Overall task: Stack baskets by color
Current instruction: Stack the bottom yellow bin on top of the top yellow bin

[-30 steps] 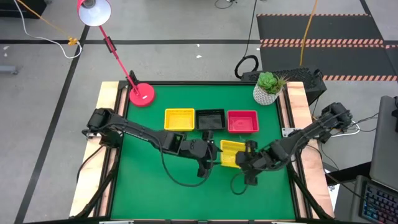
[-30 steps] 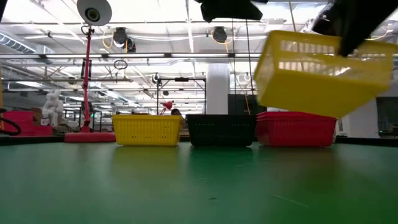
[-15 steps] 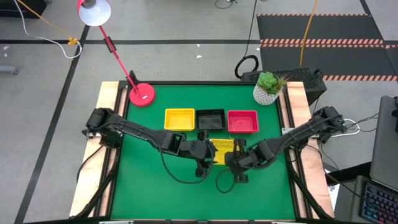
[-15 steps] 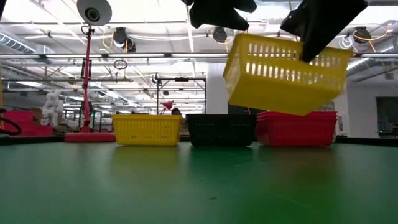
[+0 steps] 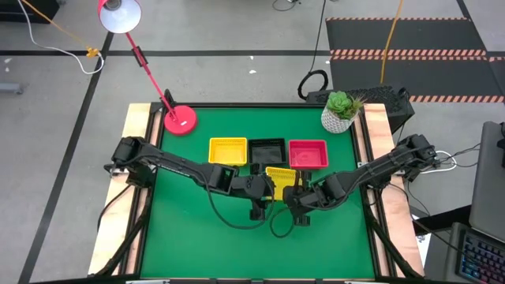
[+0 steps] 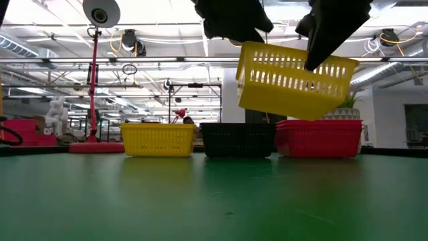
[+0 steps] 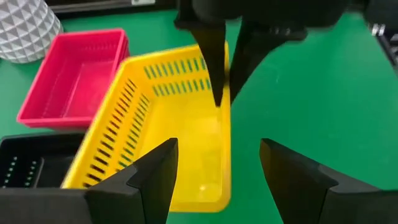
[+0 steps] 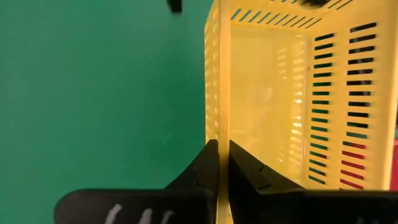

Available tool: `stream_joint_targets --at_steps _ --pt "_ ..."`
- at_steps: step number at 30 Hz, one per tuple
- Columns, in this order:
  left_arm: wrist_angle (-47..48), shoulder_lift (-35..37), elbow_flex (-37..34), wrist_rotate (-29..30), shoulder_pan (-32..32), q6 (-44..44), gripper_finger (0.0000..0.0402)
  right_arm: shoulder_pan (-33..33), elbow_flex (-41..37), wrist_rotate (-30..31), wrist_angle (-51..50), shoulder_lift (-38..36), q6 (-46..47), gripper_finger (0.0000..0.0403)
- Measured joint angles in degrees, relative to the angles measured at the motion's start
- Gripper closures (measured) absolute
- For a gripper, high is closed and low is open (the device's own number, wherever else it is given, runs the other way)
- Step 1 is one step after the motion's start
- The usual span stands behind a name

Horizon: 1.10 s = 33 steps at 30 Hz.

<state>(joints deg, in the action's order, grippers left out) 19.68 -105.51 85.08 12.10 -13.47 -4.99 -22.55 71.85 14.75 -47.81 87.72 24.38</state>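
The hanging basket should be grabbed next by its long side (image 7: 226,149) with my left gripper, so that it can be stacked with the yellow basket in the row.
A yellow basket (image 5: 281,178) hangs tilted above the green table (image 5: 197,229), with my right gripper (image 8: 217,163) shut on it. In the low view this basket (image 6: 294,84) is clear of the table, in front of the row behind it. My left gripper (image 7: 217,177) is open just to its left. Its fingers stand either side of the basket's near corner (image 7: 211,196), and I cannot tell whether they touch it. At the far middle, a yellow basket (image 5: 227,151), a black basket (image 5: 267,151) and a red basket (image 5: 308,154) rest on their bottoms in a row. My right gripper pinches the upper edge of one long wall (image 8: 217,127) of the yellow basket, one finger inside the basket and one outside. The fingers slant down from the table's right side. The basket hangs tilted, lifted clear of the table.
A white plant pot (image 5: 339,112) stands at the far right corner, and a red lamp base (image 5: 181,120) at the far left. Bare green table lies along the near side and the left. Wooden rails (image 5: 142,158) edge both sides.
My right gripper has carried the yellow basket toward the table's left and slightly far, up to my left gripper. The basket has stayed lifted and has turned about somewhat on the way. My left gripper has kept its place, still open.
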Motion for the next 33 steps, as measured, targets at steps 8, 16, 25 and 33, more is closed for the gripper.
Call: stream_joint_targets --at_steps 8,16,25,33 --pt "-1.77 -2.42 0.01 -0.11 0.27 3.05 0.0172 0.26 -0.02 0.43 0.33 -0.02 -0.03 0.0395" --pt "-1.55 -3.70 -0.04 -0.16 1.95 4.48 0.0195 0.42 -0.02 0.47 1.29 -0.02 -1.09 0.0394" --pt "-1.62 -3.68 -0.02 -3.63 1.95 4.92 0.0299 0.48 -0.02 0.55 1.33 -0.02 -1.45 0.0394" --pt "-1.47 -3.68 -0.02 -3.97 1.92 6.94 0.0373 0.52 -0.02 0.86 1.41 -0.02 -3.87 0.0394"
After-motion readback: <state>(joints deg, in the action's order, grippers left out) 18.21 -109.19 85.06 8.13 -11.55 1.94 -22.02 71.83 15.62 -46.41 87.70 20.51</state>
